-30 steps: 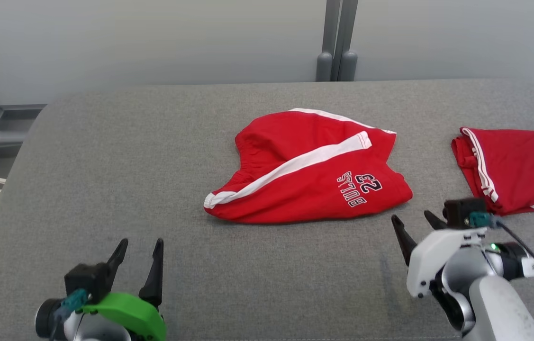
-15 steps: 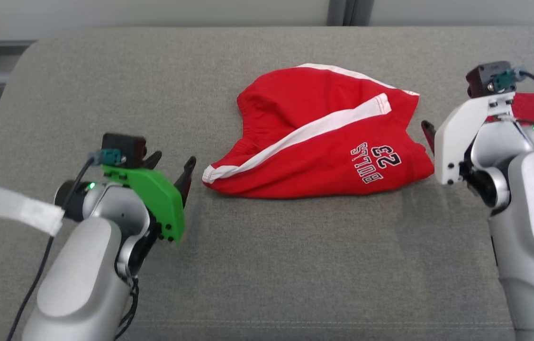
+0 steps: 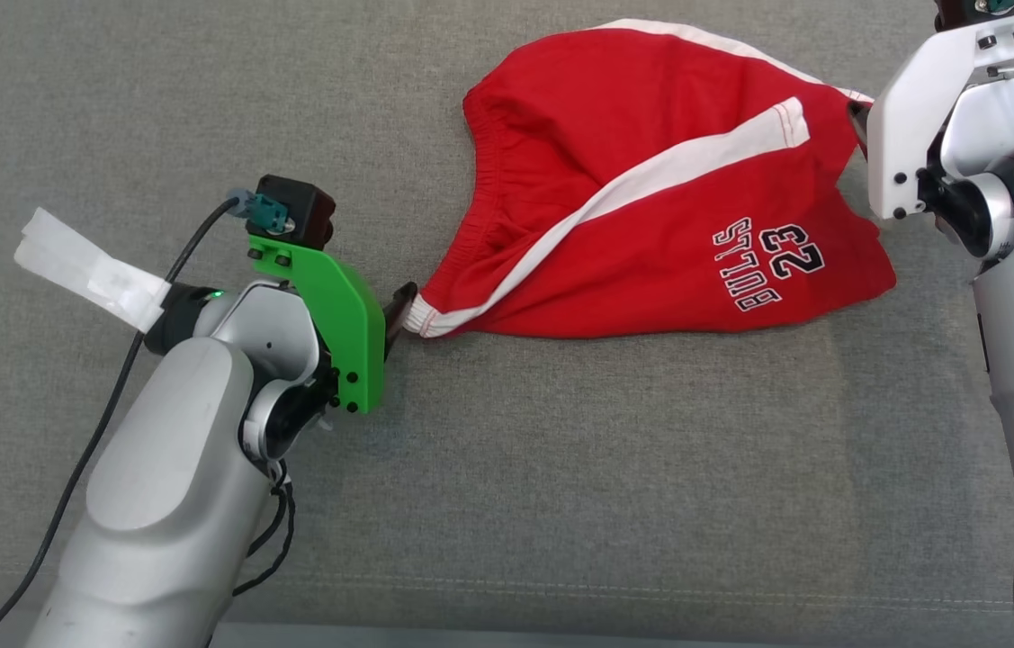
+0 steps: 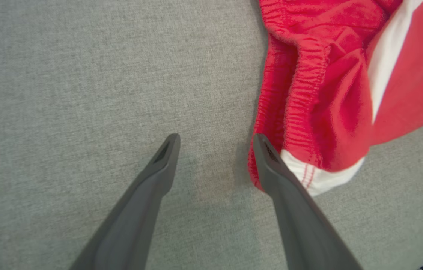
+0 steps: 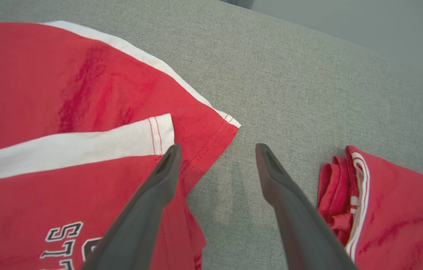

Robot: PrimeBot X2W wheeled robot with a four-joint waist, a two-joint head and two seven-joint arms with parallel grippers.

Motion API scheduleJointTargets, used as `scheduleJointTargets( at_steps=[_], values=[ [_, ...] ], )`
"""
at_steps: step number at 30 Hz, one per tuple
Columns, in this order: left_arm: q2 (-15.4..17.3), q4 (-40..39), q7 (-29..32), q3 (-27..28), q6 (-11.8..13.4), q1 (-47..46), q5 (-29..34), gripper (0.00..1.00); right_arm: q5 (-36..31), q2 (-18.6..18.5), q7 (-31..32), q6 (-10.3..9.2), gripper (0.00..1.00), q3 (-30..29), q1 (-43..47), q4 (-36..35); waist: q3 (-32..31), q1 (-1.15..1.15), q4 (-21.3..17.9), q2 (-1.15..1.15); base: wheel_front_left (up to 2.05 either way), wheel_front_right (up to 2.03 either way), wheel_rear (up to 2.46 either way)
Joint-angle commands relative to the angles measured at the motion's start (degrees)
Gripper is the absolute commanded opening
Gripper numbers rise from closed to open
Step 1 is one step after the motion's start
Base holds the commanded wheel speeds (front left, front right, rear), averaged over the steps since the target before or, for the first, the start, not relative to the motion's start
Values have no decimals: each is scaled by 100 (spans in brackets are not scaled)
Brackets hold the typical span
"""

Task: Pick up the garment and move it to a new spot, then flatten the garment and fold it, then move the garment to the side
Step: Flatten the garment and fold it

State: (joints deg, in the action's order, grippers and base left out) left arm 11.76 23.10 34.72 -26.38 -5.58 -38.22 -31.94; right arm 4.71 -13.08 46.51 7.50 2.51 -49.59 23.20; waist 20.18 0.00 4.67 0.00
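Note:
The left gripper grabs the white waistband corner [image 3: 423, 317] of the shorts next, since that corner stands up in a fold while the printed leg [image 3: 676, 259] lies flat.
The garment [image 3: 650, 180] is a pair of red shorts with white stripes and "BULLS 23" print, lying crumpled on the grey padded surface [image 3: 560, 468]. My left gripper [image 4: 217, 144] is open, low over the surface. Its right finger [image 4: 271, 168] is against the garment's [image 4: 327, 93] white-hemmed corner by the elastic waistband, and nothing lies between the fingers. My right gripper [image 5: 217, 150] is open at the garment's other end. Its left finger [image 5: 158, 180] is over the red cloth [image 5: 65, 93] near a pointed hem corner, while the other finger hangs over bare surface.
A second red garment [image 5: 384, 202] with white stripes lies bunched just right of my right gripper. A white tape tag [image 3: 84, 265] hangs on the left arm's cable. The surface's far edge and a pale wall [image 5: 346, 18] show behind.
The head camera has tilted down and closer. Both arms reached forward: the left gripper to the garment's near left corner, the right to its far right corner. Both stay open.

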Motion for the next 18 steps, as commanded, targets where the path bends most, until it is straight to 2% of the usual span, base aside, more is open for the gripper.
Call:
scheduleJointTargets(
  at_steps=[1, 11, 18],
  values=[
    [-57, -54, 102, -8, -36, -62, -122, 100, 5, -39, -82, -3, 100, 12, -151, 135, 172, 0, 95, 0, 0, 0, 0],
    [60, -639, 39, 56, 227, -23, -32, 100, -41, -137, -339, -3, 100, 36, -289, 533, 142, 0, 212, 0, 0, 0, 0],
    [73, -1274, 426, 66, 377, 317, -287, 100, 5, -230, -400, -3, 100, 36, -360, 662, 47, 0, 261, 0, 0, 0, 0]
  ],
)
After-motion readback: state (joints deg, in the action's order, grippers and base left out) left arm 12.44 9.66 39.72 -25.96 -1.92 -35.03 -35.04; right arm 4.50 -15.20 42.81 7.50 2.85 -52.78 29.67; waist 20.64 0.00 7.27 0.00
